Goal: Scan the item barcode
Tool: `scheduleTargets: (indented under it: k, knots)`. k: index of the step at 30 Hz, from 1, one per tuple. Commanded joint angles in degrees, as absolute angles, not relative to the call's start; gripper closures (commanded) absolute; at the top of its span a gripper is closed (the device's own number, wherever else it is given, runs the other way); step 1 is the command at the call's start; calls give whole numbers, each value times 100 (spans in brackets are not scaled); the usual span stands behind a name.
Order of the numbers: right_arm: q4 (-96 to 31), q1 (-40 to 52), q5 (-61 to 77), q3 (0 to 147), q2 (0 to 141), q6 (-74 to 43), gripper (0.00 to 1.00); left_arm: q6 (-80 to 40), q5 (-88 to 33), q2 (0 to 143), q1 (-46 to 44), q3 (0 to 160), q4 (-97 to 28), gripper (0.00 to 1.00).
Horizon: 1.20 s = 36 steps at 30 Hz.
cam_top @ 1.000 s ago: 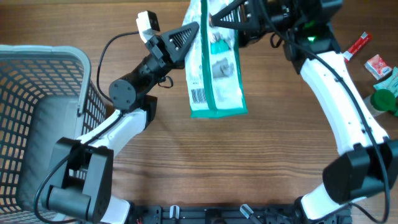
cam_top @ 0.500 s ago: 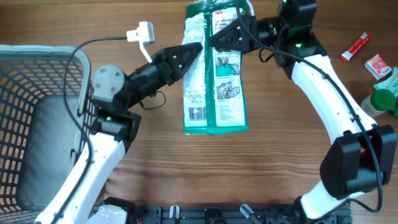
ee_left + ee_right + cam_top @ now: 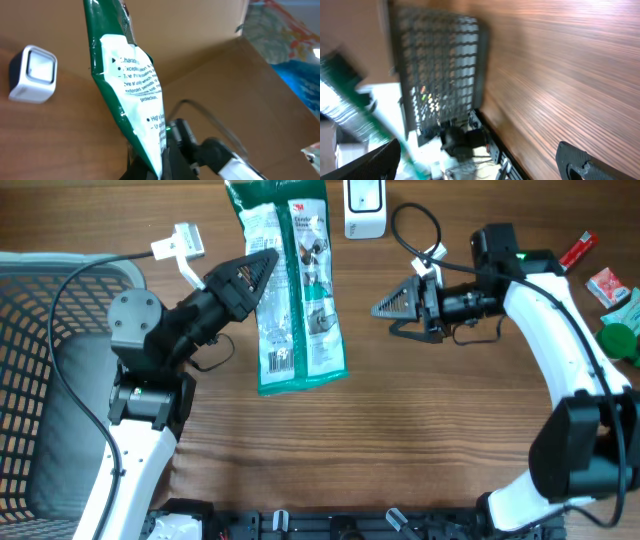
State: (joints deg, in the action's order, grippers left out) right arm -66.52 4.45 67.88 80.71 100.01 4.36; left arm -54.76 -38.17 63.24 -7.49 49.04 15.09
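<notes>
My right gripper will next grab the packet by its free edge (image 3: pixel 335 300) opposite my left gripper, which leaves the barcode uncovered to scan at the scanner (image 3: pixel 362 202).
A long green and white packet (image 3: pixel 297 290) hangs above the table, its barcode (image 3: pixel 283 358) facing up near its lower end. My left gripper (image 3: pixel 263 266) is shut on the packet's left edge; in the left wrist view the packet (image 3: pixel 127 85) rises out of the shut gripper (image 3: pixel 159 167). A white scanner (image 3: pixel 362 202) stands at the far edge, just right of the packet's top, and the same scanner (image 3: pixel 33 73) shows in the left wrist view. My right gripper (image 3: pixel 384 309) is open and empty, to the right of the packet and apart from it.
A grey wire basket (image 3: pixel 50 310) fills the left side, beside the left arm. A red tube (image 3: pixel 575 252), a small red box (image 3: pixel 608 285) and a green bottle (image 3: pixel 620 340) lie at the right edge. The right wrist view shows the basket (image 3: pixel 440 75) across bare wood.
My right gripper has come away from the packet and drawn back to the right. My left gripper has carried the packet to the left, and the scanner has come into sight.
</notes>
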Motion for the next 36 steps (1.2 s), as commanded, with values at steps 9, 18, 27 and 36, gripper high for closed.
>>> scheduleTargets:
  k: [9,18,27,36]
  knots:
    - [-3966,1656,8597,8088,9913,650,0,-6224,-3785,6261,-1070,4952,1452,96]
    - [-2781,2126,8449,8088,9944,-998,39,-6198,-3695,6267,-1223,4952,1356,96]
    - [-2928,2088,7800,8088,9907,-1118,95,-4602,-3632,5996,-1538,4952,1044,9]
    - [-4941,1800,3369,8097,8770,-301,95,-3321,-1570,4711,-1529,4954,-3083,0]
